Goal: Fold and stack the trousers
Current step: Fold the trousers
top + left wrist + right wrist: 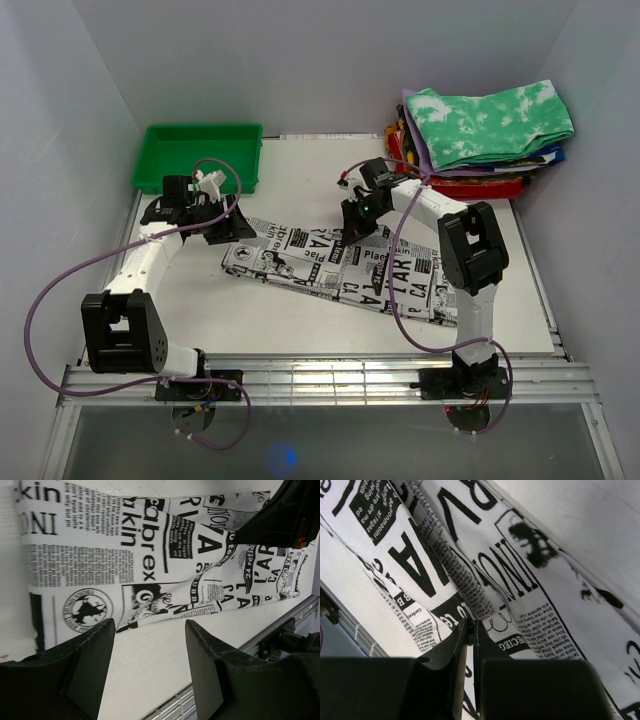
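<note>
The left gripper will fold the end of the trousers over the rest, so next it will grab the trousers (330, 270) around the middle of their end.
The trousers (330, 270), white with black newspaper print, lie stretched across the middle of the table, running from the left down to the right. My right gripper (356, 225) presses down on their upper edge near the middle. In the right wrist view its jaws (470, 625) are shut on a raised pinch of the trousers (520, 580). My left gripper (222, 228) hovers at the trousers' left end. In the left wrist view it (150, 625) stands open over bare table just off the edge of the cloth (100, 555), holding nothing.
A green tray (200, 155) sits at the back left. A stack of folded clothes (490, 130), green-and-white tie-dye on top, stands at the back right. The metal rail (320, 375) marks the near table edge. White walls close in on both sides.
</note>
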`<state>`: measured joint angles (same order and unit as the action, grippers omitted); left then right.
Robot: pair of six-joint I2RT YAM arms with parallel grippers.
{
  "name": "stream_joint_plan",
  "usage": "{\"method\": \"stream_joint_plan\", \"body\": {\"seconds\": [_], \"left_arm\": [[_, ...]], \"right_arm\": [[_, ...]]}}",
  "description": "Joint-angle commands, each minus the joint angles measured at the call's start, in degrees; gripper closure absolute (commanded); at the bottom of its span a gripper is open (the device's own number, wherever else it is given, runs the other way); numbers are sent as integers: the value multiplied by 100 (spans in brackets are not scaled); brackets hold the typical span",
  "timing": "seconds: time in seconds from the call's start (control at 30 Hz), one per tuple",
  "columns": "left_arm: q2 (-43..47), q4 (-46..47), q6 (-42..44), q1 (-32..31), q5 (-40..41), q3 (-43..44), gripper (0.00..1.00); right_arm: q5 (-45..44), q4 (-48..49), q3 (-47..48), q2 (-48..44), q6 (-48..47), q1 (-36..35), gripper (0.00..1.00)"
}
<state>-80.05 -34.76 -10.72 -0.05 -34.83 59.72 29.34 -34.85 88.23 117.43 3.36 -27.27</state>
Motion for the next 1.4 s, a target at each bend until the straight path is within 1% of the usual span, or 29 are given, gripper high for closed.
{"method": "stream_joint_plan", "body": {"seconds": [0.0, 0.03, 0.13, 0.17, 0.2, 0.23, 0.27, 0.3, 0.37, 0.43, 0.5, 0.57, 0.7, 0.8, 0.83, 0.9, 0.93, 1.03, 1.07, 1.13, 1.17, 1.23, 1.27, 1.33, 1.37], "left_arm": [[174, -13, 79, 190, 204, 39, 30], [157, 4, 70, 199, 248, 39, 30], [52, -39, 123, 199, 213, 92, 29], [25, -57, 192, 208, 231, 127, 29], [-1, -74, 211, 208, 283, 145, 29], [-37, -83, 246, 216, 327, 145, 29], [-63, -83, 272, 225, 415, 145, 29], [-81, -83, 307, 234, 433, 153, 29], [-220, -92, 325, 304, 459, 154, 29], [-352, -92, 386, 418, 416, 154, 29], [-634, -101, 456, 541, 328, 223, 29], [-844, -75, 562, 761, 162, 311, 29], [-1423, -48, 1044, 902, 64, 627, 29], [-1863, -372, 1686, 919, -435, 839, 29], [-1952, -434, 1896, 920, -802, 874, 30], [-2163, -496, 2082, 920, -1130, 822, 30], [-2225, -435, 2092, 920, -1123, 691, 30], [-2558, -119, 1907, 920, -729, 462, 30], [-2655, -49, 1777, 920, -301, 374, 32], [-2883, 136, 1688, 972, 71, 303, 37], [-2928, 206, 1635, 1016, 125, 242, 41], [-2990, 338, 1617, 1130, 38, 215, 45], [-2999, 373, 1626, 1174, -128, 206, 54], [-2964, 505, 1582, 1314, -278, 189, 64], [-2903, 480, 1556, 1550, -749, 189, 90]], "right_arm": [[-192, -391, 159, 52, -309, 99, 92], [-192, -365, 290, 200, -309, 90, 91], [-210, -365, 615, 464, -546, 20, 80], [-210, -373, 678, 500, -573, -15, 65], [-218, -382, 722, 527, -590, -33, 54], [-218, -408, 757, 553, -625, -59, 48], [-227, -513, 836, 553, -713, -94, 38], [-253, -566, 880, 553, -774, -112, 34], [-403, -689, 985, 466, -941, -130, 30], [-316, -882, 1205, 326, -1204, -139, 30], [51, -1067, 1389, 211, -1520, -147, 34], [247, -1085, 1355, 27, -1644, -252, 39], [361, -1199, 1005, -106, -2128, -613, 46], [651, -1348, 784, 165, -2216, -797, 48], [643, -1366, 723, 245, -2216, -833, 48], [625, -1349, 670, 508, -2225, -903, 48], [599, -1305, 617, 596, -2243, -903, 49], [441, -1270, 564, 887, -2330, -903, 50], [362, -1261, 538, 931, -2400, -903, 51], [195, -1252, 485, 1001, -2523, -903, 51], [90, -1252, 476, 1036, -2611, -903, 51], [10, -1261, 537, 1168, -2691, -921, 51], [-42, -1331, 747, 1247, -2708, -930, 52], [-60, -1436, 1090, 1510, -2726, -973, 52], [-139, -1472, 1674, 1703, -2744, -1034, 51]]}}
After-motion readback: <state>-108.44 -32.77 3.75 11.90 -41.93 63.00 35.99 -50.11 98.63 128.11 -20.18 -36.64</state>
